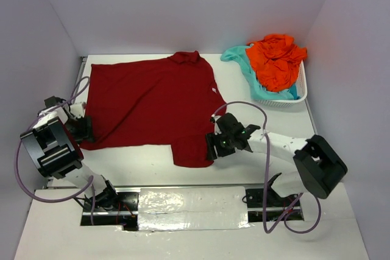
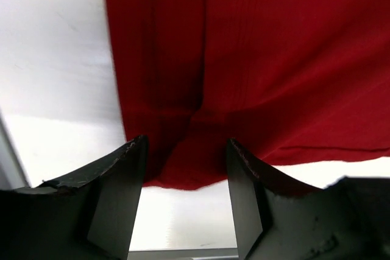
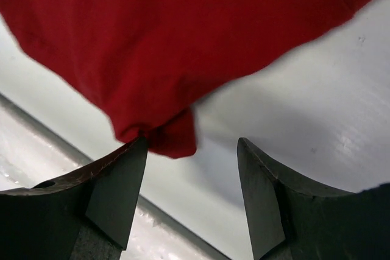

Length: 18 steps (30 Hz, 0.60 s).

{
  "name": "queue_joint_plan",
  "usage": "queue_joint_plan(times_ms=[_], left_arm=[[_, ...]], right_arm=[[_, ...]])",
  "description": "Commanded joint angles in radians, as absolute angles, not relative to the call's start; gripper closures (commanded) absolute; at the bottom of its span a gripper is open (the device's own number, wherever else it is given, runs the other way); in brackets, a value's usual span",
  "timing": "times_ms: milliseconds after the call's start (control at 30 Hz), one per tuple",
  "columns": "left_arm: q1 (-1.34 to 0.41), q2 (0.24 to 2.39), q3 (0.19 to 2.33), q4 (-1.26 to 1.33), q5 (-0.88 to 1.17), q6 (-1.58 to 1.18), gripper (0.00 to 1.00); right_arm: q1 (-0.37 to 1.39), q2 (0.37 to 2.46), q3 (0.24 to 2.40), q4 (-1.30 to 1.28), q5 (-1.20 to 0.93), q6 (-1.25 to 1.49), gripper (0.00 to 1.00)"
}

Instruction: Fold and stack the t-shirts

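Observation:
I will grab the dark red t-shirt (image 1: pixel 152 101) by its near hem corner (image 1: pixel 86 144) with my left gripper next, to pull the hem straight and flat for folding.
The dark red t-shirt (image 1: pixel 152 101) lies spread flat on the white table, collar toward the right. My left gripper (image 1: pixel 82 129) is at its near left corner. In the left wrist view the jaws (image 2: pixel 186 141) stand open, with the red hem (image 2: pixel 183 178) reaching in between the fingertips. My right gripper (image 1: pixel 213 147) is at the shirt's near right corner. It is open (image 3: pixel 192 141), and a red cloth tip (image 3: pixel 173 135) touches the left finger. An orange t-shirt (image 1: pixel 277 59) is bunched in the basket, on top of a mint-aqua t-shirt (image 1: pixel 244 65) that hangs over the rim.
The white mesh basket (image 1: pixel 286 100) stands at the back right corner. White walls close in the table (image 1: pixel 146 162) at the back and both sides. A taped strip (image 1: pixel 189 202) runs between the arm bases at the near edge.

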State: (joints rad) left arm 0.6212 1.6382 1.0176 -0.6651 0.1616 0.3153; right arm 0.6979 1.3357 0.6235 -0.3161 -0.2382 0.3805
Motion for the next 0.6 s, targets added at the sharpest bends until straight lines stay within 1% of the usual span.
queue_joint_plan(times_ms=[0, 67, 167, 200, 233, 267, 300, 333, 400, 467, 567], left_arm=[[0.632, 1.583, 0.983, -0.658, 0.128, 0.344, 0.35], [0.641, 1.582, 0.959, -0.643, 0.106, 0.353, 0.37], [0.644, 1.600, 0.951, -0.633, 0.080, 0.359, 0.43], [0.647, 1.604, 0.953, -0.637, 0.089, 0.359, 0.50], [0.647, 1.606, 0.954, -0.635, 0.094, 0.356, 0.55], [0.647, 1.608, 0.956, -0.634, 0.100, 0.357, 0.63], [0.649, 1.608, 0.957, -0.635, 0.113, 0.357, 0.87], [0.647, 1.611, 0.965, -0.644, 0.121, 0.357, 0.98], [0.649, 1.609, 0.971, -0.658, 0.139, 0.360, 1.00], [0.647, 1.597, 0.974, -0.667, 0.155, 0.365, 1.00], [0.649, 1.585, 0.974, -0.675, 0.155, 0.370, 1.00]], right_arm=[[0.707, 1.400, 0.675, -0.253, -0.212, 0.347, 0.32], [0.707, 1.428, 0.686, -0.244, -0.193, 0.356, 0.33], [0.719, 1.468, 0.701, -0.256, -0.218, 0.359, 0.36], [0.724, 1.451, 0.693, -0.262, -0.218, 0.354, 0.37], [0.729, 1.431, 0.681, -0.261, -0.218, 0.353, 0.37], [0.730, 1.405, 0.649, -0.261, -0.215, 0.344, 0.37], [0.730, 1.378, 0.637, -0.265, -0.206, 0.338, 0.38], [0.732, 1.320, 0.626, -0.290, -0.192, 0.331, 0.40], [0.730, 1.264, 0.617, -0.325, -0.173, 0.302, 0.41], [0.732, 1.181, 0.608, -0.341, -0.211, 0.285, 0.42], [0.755, 1.138, 0.595, -0.313, -0.239, 0.270, 0.40]])
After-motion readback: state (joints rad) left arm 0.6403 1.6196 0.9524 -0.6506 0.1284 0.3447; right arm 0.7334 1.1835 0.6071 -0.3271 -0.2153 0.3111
